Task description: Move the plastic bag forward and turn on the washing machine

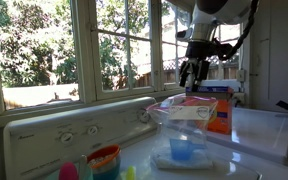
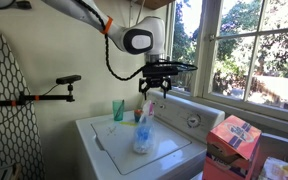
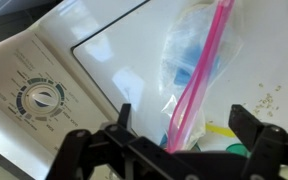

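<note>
I should grab the plastic bag [image 2: 143,136] next by the pink zip at its top edge, to move the bag forward standing upright.
The clear plastic bag [image 2: 143,136] with a blue object inside stands on the flat white top of the washing machine [image 2: 102,137]. It also shows in an exterior view [image 1: 187,146] and in the wrist view [image 3: 189,55], where its zip strip looks pink. My gripper [image 2: 152,90] hangs open just above the bag's top edge. In the wrist view the gripper [image 3: 184,125] has a finger on each side of the strip without closing on it. The control panel [image 1: 54,135] with a round knob [image 3: 41,97] runs along the back by the window.
An orange Tide box [image 2: 232,145] stands on the neighbouring surface beside the washer. Coloured cups [image 1: 104,160] and a green cup [image 2: 118,110] sit on the washer top near the bag. An ironing board [image 2: 4,100] leans at the side. Windows are behind the panel.
</note>
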Robot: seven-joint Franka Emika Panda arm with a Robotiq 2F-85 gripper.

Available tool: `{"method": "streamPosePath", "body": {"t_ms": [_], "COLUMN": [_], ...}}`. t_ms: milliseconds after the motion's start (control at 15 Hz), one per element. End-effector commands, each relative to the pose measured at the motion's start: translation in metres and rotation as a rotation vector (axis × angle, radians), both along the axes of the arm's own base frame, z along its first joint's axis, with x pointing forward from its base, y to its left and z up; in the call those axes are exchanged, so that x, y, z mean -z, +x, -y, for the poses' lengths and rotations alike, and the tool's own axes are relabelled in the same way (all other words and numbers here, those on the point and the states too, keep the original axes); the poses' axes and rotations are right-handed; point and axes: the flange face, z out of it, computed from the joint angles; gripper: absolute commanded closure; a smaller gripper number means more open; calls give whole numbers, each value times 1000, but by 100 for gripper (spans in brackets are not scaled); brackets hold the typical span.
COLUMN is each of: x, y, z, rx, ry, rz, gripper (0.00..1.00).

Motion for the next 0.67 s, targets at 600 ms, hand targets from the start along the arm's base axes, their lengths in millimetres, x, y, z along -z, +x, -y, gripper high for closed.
{"method": "streamPosePath", "body": {"t_ms": [600], "x": [58], "y": [37], "z": [-44], "rx": [-62], "ry": [4], "rz": [-123], "gripper": [0]}}
